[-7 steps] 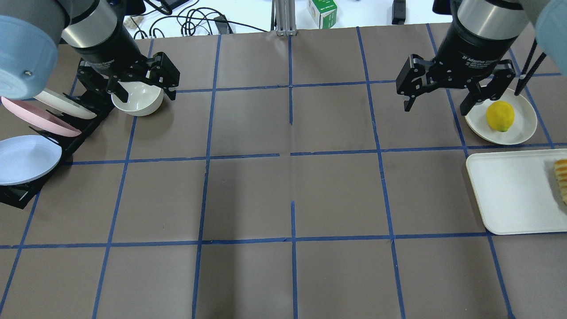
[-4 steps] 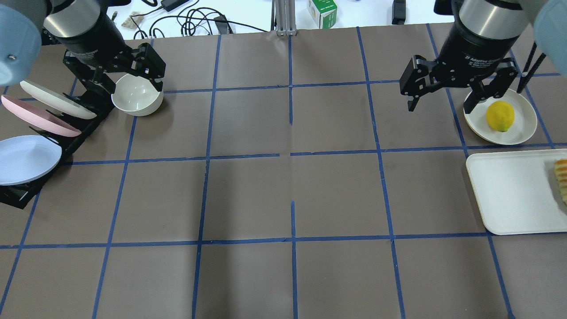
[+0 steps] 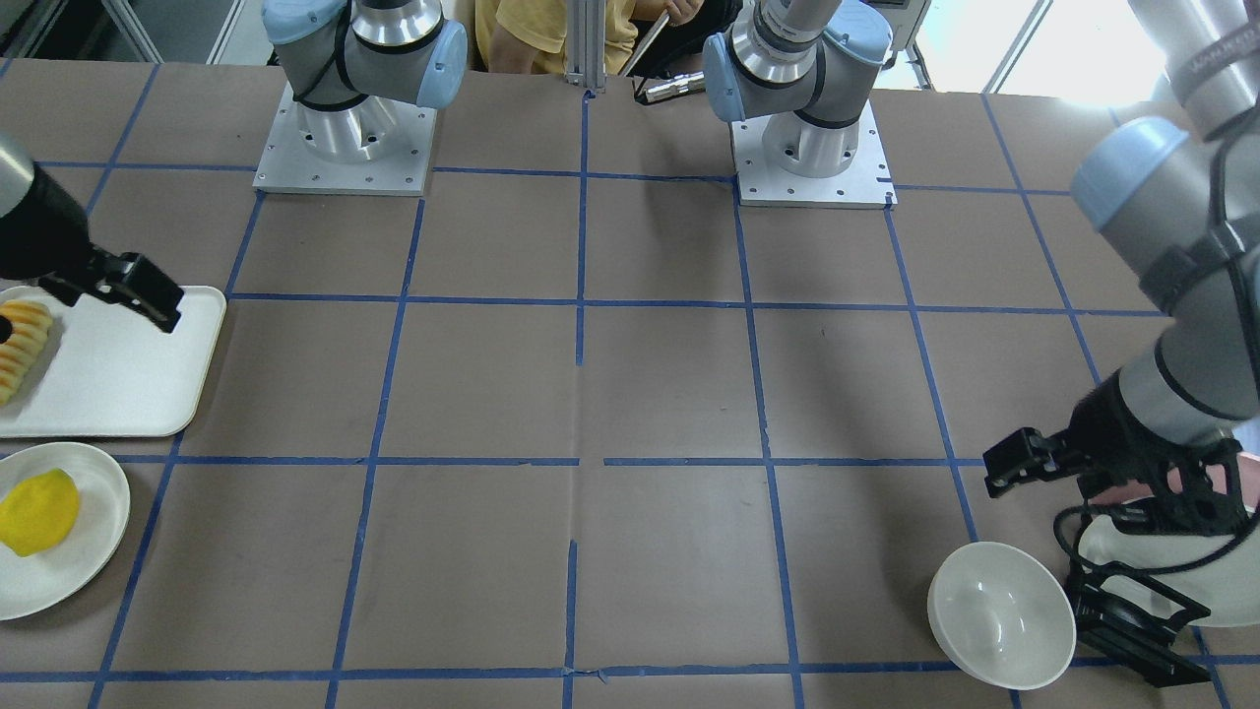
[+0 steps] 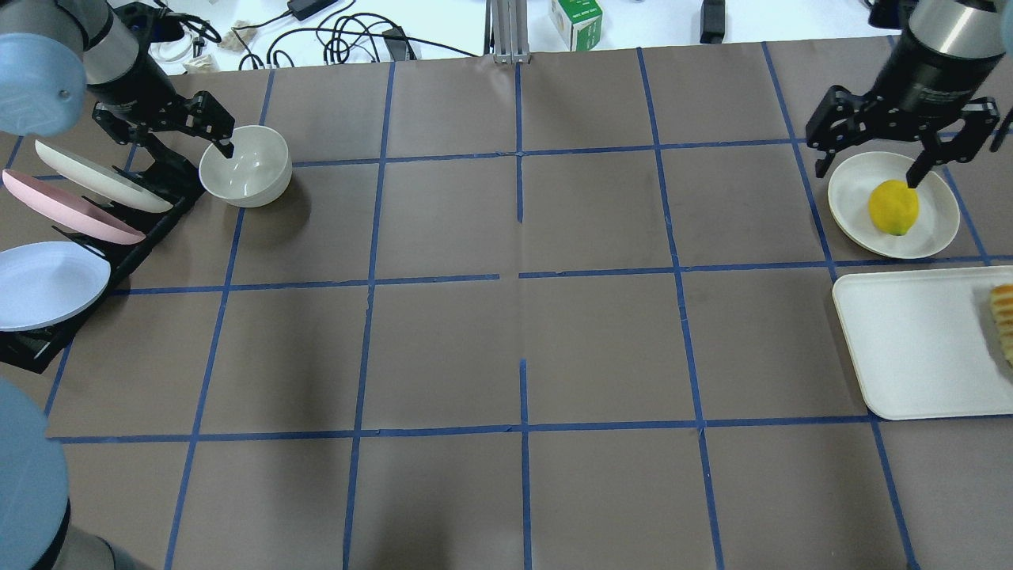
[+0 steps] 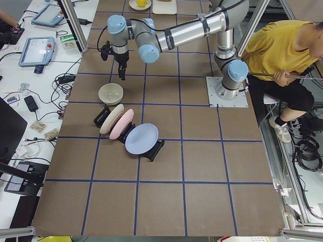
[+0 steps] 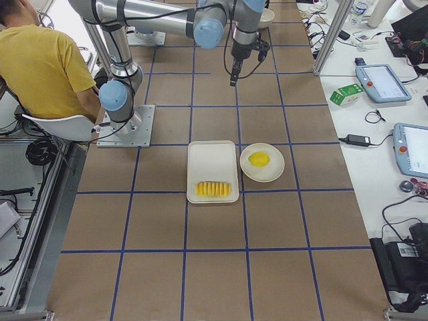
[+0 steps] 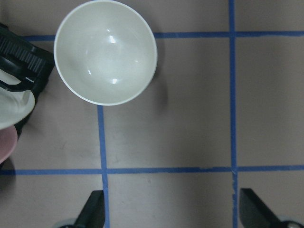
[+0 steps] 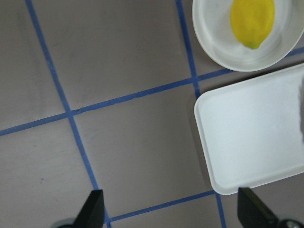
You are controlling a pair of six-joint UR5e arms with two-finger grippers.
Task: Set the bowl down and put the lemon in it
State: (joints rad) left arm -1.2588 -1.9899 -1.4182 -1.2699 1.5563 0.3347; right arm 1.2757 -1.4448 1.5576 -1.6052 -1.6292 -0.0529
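Note:
The yellow lemon needs to go into the bowl (image 3: 1000, 613), so my right gripper should next grab the lemon across its rounded middle (image 3: 39, 512).
The off-white bowl (image 4: 245, 166) stands upright on the table at the far left, next to the plate rack. It also shows in the left wrist view (image 7: 105, 51) and the front view (image 3: 1001, 613). My left gripper (image 4: 178, 146) is open and empty, raised just left of the bowl. The yellow lemon (image 4: 894, 207) lies on a flat white plate (image 4: 851, 186) at the far right, and shows in the right wrist view (image 8: 252, 19). My right gripper (image 4: 869, 174) is open and empty, raised over the plate's far edge, with one finger above the lemon.
A black rack (image 4: 130, 249) at the left holds cream (image 4: 99, 186), pink (image 4: 71, 218) and blue (image 4: 47, 285) plates. A white tray (image 4: 918, 348) with sliced ridged food (image 4: 1003, 317) lies in front of the lemon's plate. Cables and a green box (image 4: 576, 22) lie beyond the table's far edge.
My left gripper has moved left off the bowl, which stays in place. My right gripper has moved right to over the lemon's plate. Both stay open.

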